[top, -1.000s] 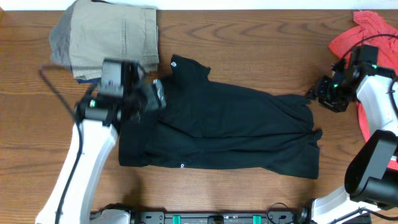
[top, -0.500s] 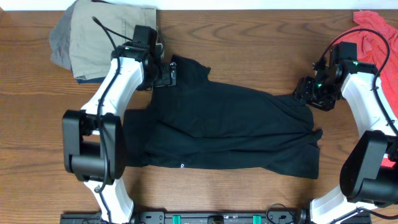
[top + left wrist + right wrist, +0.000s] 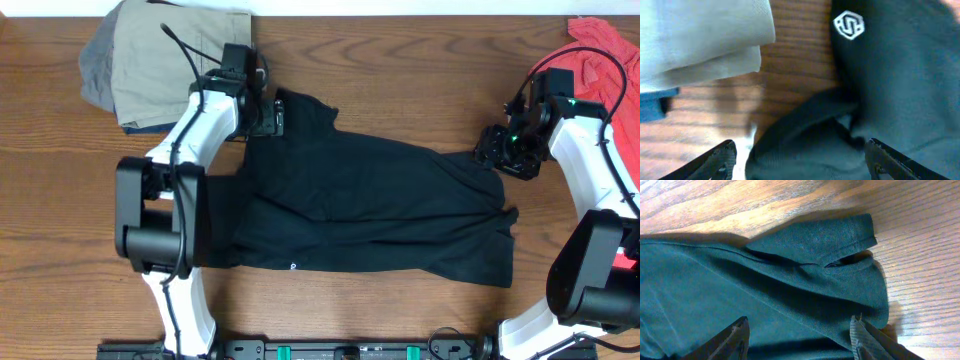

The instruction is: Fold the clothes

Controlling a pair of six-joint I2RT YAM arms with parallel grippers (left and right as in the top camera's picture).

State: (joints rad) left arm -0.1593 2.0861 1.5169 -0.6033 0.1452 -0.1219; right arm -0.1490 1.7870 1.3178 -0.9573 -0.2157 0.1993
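My left gripper picks up the black shirt's far corner at the fold near the logo (image 3: pixel 848 25) next, to fold that edge of the shirt over.
The black short-sleeved shirt (image 3: pixel 370 205) lies spread across the middle of the table, folded roughly in half lengthwise. Its small white logo (image 3: pixel 848 25) shows in the left wrist view. My left gripper (image 3: pixel 272 118) is open at the shirt's upper left corner, its fingers (image 3: pixel 800 160) straddling a fold of black fabric. My right gripper (image 3: pixel 495 152) is open at the shirt's upper right corner, its fingers (image 3: pixel 797 337) over the sleeve (image 3: pixel 830 245) edge. Neither jaw has closed on cloth.
A stack of folded khaki, grey and navy garments (image 3: pixel 170 60) lies at the back left, close to my left gripper; it also shows in the left wrist view (image 3: pixel 700 40). A coral-red shirt (image 3: pixel 590 55) lies at the back right. Bare wood table (image 3: pixel 420 80) surrounds the shirt.
My left arm swung from the shirt's left side up to its upper left corner. My right gripper moved left onto the upper right corner. The right has held still over the last half second, while the left arm has kept moving slightly.
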